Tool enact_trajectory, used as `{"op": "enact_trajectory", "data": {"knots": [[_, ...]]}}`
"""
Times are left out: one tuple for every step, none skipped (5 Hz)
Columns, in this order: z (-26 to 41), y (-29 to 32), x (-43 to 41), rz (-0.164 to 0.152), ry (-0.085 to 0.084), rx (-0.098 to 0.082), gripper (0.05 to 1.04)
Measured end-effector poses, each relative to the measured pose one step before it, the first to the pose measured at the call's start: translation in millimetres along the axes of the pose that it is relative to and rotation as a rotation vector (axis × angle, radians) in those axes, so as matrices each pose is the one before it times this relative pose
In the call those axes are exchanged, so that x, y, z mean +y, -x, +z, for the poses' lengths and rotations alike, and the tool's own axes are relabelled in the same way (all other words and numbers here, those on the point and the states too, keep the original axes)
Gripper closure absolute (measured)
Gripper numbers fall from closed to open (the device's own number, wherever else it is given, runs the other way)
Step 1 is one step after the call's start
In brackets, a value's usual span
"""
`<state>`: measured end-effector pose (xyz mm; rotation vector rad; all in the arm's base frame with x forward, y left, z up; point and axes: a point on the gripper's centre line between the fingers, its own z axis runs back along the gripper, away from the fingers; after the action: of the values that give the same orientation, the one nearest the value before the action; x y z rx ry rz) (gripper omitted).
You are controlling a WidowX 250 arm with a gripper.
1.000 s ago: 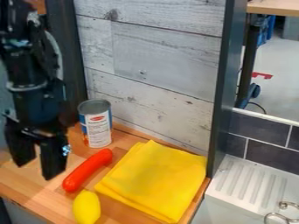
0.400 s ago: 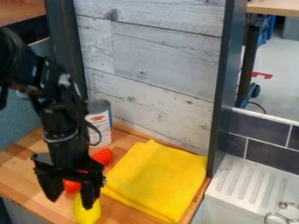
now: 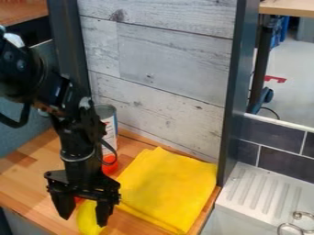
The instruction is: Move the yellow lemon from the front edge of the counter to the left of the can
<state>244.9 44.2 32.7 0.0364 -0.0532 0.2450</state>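
The gripper grabs the yellow lemon-shaped object by its rounded middle next, to move the object away from the folded yellow cloth (image 3: 165,188).
The gripper (image 3: 83,217) hangs low at the lower left, over the front part of the wooden counter, its two fingers apart and open. Between and just behind them shows the yellow lemon-shaped object (image 3: 89,221), partly covered by the right finger; whether they touch I cannot tell. Behind the gripper lies the red sausage-shaped object (image 3: 109,165), mostly hidden, its rounded upper end showing. A folded yellow cloth (image 3: 165,188) lies flat to the right of the gripper. Farther back, a can (image 3: 109,128) stands upright against the wall side, partly behind the arm.
The wooden counter (image 3: 25,183) ends at a front edge on the lower left. A whitewashed plank wall (image 3: 159,69) rises behind it. A dark upright post (image 3: 236,92) stands at right, beside a white ridged drainboard (image 3: 260,190) with metal rings (image 3: 295,226).
From the upper left, the gripper has come down and right over the lemon-shaped object, staying open. The arm now covers most of the sausage-shaped object and part of the can.
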Motion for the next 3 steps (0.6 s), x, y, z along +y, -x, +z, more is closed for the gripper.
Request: {"op": "enact_trajectory", "data": {"knots": [[-13.95,-5.00,-2.81,0.0097,0.0111,0.0090,0.082],[-9.20,-1.81,-0.69,0.0116,0.0026,0.0174,0.116],[-0.38,1.51,-0.95,0.0080,0.0059,0.0100,0.270]]}}
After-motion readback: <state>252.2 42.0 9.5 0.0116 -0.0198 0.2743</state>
